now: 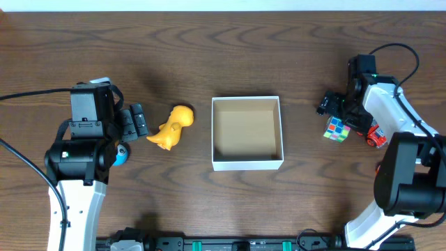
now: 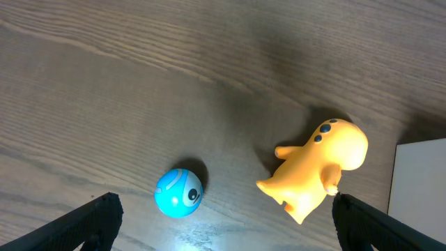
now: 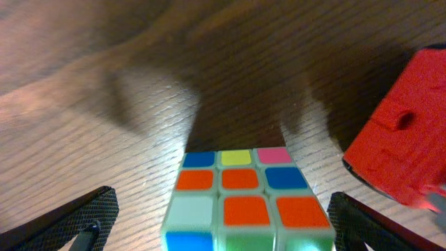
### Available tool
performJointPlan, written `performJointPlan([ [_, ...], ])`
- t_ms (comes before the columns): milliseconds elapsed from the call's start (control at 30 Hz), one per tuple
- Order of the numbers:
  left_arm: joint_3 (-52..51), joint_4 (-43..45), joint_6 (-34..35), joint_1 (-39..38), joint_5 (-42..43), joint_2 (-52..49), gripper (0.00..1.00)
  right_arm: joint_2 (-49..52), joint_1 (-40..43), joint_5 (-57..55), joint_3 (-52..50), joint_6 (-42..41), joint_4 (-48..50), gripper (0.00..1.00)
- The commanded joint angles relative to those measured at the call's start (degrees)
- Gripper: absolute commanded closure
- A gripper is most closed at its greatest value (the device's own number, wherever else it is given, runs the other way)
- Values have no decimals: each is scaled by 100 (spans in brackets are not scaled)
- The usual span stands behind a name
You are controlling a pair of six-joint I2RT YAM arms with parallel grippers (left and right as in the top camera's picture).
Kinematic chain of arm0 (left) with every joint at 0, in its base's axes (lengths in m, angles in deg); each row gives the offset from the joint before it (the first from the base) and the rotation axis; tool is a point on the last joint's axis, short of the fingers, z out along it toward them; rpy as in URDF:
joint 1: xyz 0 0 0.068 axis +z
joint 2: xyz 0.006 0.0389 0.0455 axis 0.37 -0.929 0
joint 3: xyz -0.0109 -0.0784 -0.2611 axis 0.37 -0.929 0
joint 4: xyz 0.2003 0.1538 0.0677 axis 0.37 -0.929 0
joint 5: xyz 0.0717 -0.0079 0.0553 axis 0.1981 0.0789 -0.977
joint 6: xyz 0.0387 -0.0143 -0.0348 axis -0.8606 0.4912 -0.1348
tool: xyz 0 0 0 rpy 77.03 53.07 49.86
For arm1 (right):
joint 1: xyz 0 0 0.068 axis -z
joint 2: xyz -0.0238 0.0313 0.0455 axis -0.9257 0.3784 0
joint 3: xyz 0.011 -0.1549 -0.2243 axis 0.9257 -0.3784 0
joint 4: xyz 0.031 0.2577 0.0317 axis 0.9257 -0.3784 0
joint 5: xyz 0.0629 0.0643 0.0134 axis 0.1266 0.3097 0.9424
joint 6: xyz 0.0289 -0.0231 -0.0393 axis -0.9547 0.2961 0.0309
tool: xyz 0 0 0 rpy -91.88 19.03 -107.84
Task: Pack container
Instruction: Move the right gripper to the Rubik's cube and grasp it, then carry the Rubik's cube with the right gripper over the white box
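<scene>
The cube is between my right gripper's fingers, but they still need to go a little lower along its sides, so it is too early to close. My right gripper moves down next, then closes on the cube.
The container, a square white-walled box with a tan inside, stands mid-table and holds nothing; its corner shows in the left wrist view. A yellow toy figure lies left of it. A blue ball lies further left. My left gripper is open and empty, above the table between ball and yellow toy. A colour cube lies right of the container. My right gripper is open, its fingers either side of the cube, apart from it.
A red toy lies just right of the cube, close to my right gripper's finger. Dark wooden table all round. Black cables run along both arms at the table's sides.
</scene>
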Motion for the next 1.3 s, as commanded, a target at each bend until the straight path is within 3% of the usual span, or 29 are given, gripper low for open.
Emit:
performJointPlan([
  [0,120,-17,59,31,-22,4,2,234,-48,-122,48,-22,0,1],
  [267,120,-17,57,31,-22,4,2,282,-48,-118,46,-22,-24,4],
  [467,120,-17,57,31,-22,4,2,282,-46,-98,46,-22,-107,34],
  [667,120,-17,57,31,-22,4,2,282,-48,-98,46,-22,-116,44],
  [933,120,-17,57,31,-22,4,2,280,-48,-98,48,-20,-136,74],
  [1033,120,-15,57,31,-24,4,2,247,-57,-98,107,-11,-245,91],
  [1133,120,-15,57,31,-24,4,2,79,-162,-98,328,173,-485,99],
  [1267,120,-15,57,31,-24,4,2,-317,-529,-96,922,452,-979,99],
])
